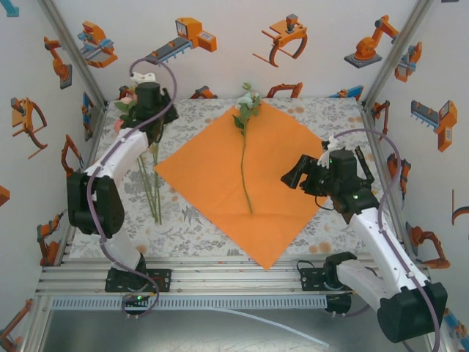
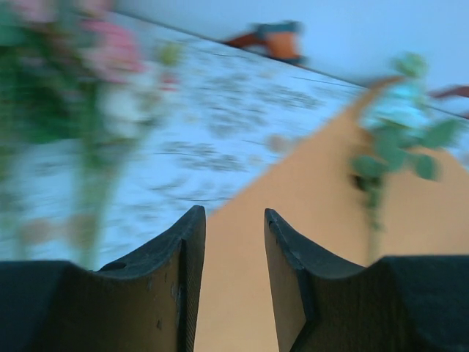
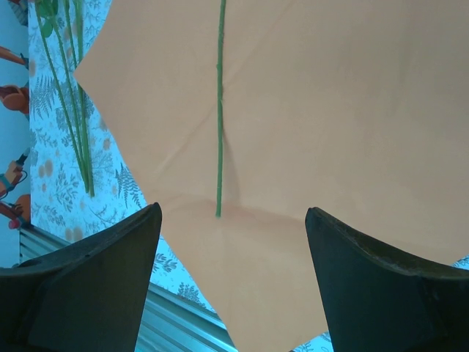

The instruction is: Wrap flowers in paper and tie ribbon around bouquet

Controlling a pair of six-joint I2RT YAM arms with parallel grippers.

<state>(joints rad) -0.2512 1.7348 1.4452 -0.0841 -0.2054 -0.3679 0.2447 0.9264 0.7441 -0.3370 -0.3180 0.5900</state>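
The next flower needs to lie alongside the one on the paper (image 1: 242, 183), so my left gripper will next grab that flower by its stem, below the blossom (image 1: 155, 153).
The orange paper (image 1: 242, 183) lies flat as a diamond on the tablecloth. One flower (image 1: 248, 106) rests along its middle, its stem (image 3: 219, 110) ending near the paper's (image 3: 330, 110) near fold. More flowers (image 1: 126, 106) lie left of the paper, their stems (image 1: 155, 198) running toward me. My left gripper (image 1: 163, 110) hovers beside those blossoms. Its jaws (image 2: 234, 216) are open with nothing between them, above the paper's (image 2: 308, 183) left edge. My right gripper (image 1: 293, 176) hangs over the paper's right side, wide open (image 3: 233, 213) and empty. The black ribbon lies right of the paper, partly hidden by my right gripper.
A floral tablecloth (image 1: 198, 227) covers the table. White walls with robot prints (image 1: 187, 37) enclose the back and both sides. An aluminium rail (image 1: 220, 279) runs along the near edge between the arm bases.
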